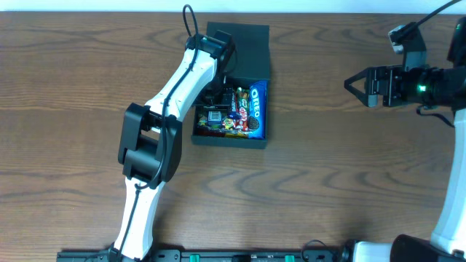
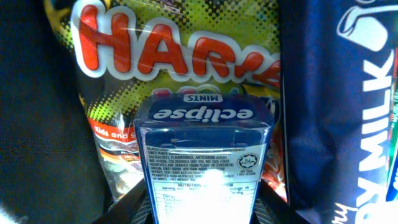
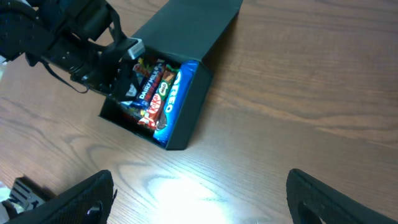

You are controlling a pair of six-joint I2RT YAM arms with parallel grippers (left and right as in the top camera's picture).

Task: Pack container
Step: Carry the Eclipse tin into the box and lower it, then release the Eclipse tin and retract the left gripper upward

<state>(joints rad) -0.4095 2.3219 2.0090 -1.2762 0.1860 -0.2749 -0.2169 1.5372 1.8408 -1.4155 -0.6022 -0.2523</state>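
The mints box sits just above the Haribo bag, inside the container (image 1: 229, 141), so it is time for my left gripper to let go of it now.
The dark container (image 1: 229, 141) stands open at the table's centre, its lid (image 1: 239, 38) folded back. It also shows in the right wrist view (image 3: 189, 121). Inside lie an Oreo pack (image 1: 256, 108), chocolate bars and a Haribo bag (image 2: 180, 56). My left gripper (image 1: 216, 93) reaches down into the container's left side. It is shut on a blue Eclipse mints box (image 2: 204, 149), held just over the Haribo bag, with a Dairy Milk bar (image 2: 336, 118) to its right. My right gripper (image 1: 353, 83) is open and empty, over bare table far right of the container.
The wooden table (image 1: 328, 182) surrounds the container. My left arm (image 1: 171, 94) slants over the table from the front edge to the container. The right arm's body (image 1: 429, 84) sits at the far right edge.
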